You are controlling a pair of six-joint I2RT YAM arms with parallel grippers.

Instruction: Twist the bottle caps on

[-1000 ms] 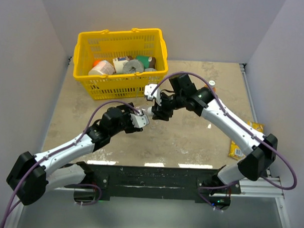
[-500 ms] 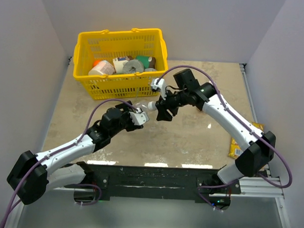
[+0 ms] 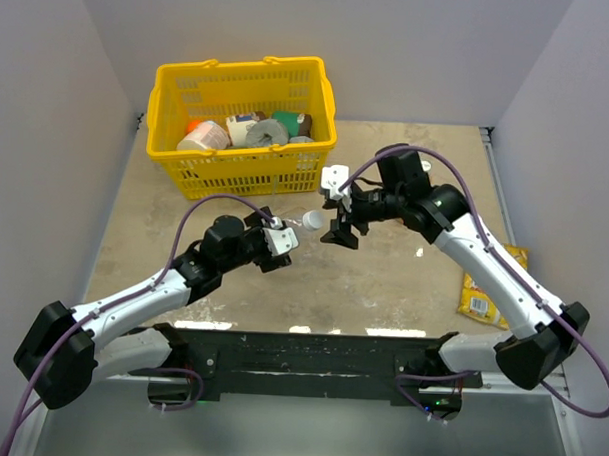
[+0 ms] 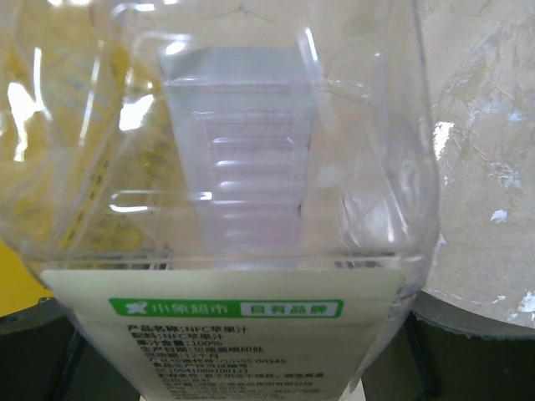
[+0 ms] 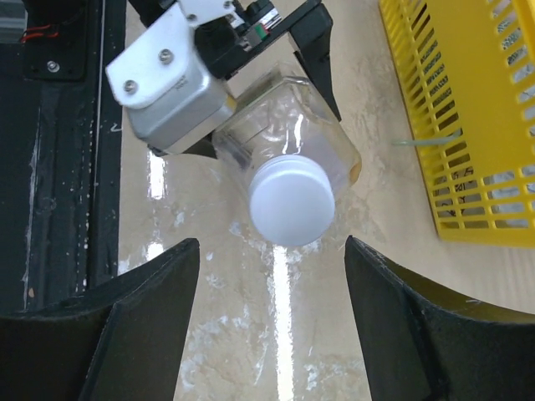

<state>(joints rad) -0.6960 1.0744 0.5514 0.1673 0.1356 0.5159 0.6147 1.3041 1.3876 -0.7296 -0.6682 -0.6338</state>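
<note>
I need to grip the white cap end-on by its opposite sides with my right gripper next. The bottle's body will stay free, so I can set the bottle upright.
My left gripper (image 3: pixel 281 237) is shut on the clear ribbed bottle (image 3: pixel 296 228) and holds it tilted over the table, neck pointing right. A white cap (image 3: pixel 312 220) sits on its neck. In the right wrist view the cap (image 5: pixel 291 200) faces the camera, with the bottle (image 5: pixel 292 125) behind it. My right gripper (image 3: pixel 340 230) is open and empty, just right of the cap and not touching it; its point in the right wrist view (image 5: pixel 272 245) lies below the cap. The bottle (image 4: pixel 251 167) fills the left wrist view. The orange-liquid bottle is mostly hidden behind the right arm, its white cap showing.
A yellow basket (image 3: pixel 244 84) with several packaged goods stands at the back left, close behind the bottle; its wall (image 5: pixel 468 125) shows in the right wrist view. A yellow snack packet (image 3: pixel 478 294) lies at the right table edge. A small white speck (image 3: pixel 419 252) is on the table.
My right gripper has let go of the cap and drawn back to the right, jaws now open. The cap stays on the bottle. The left gripper has shifted slightly with the bottle.
</note>
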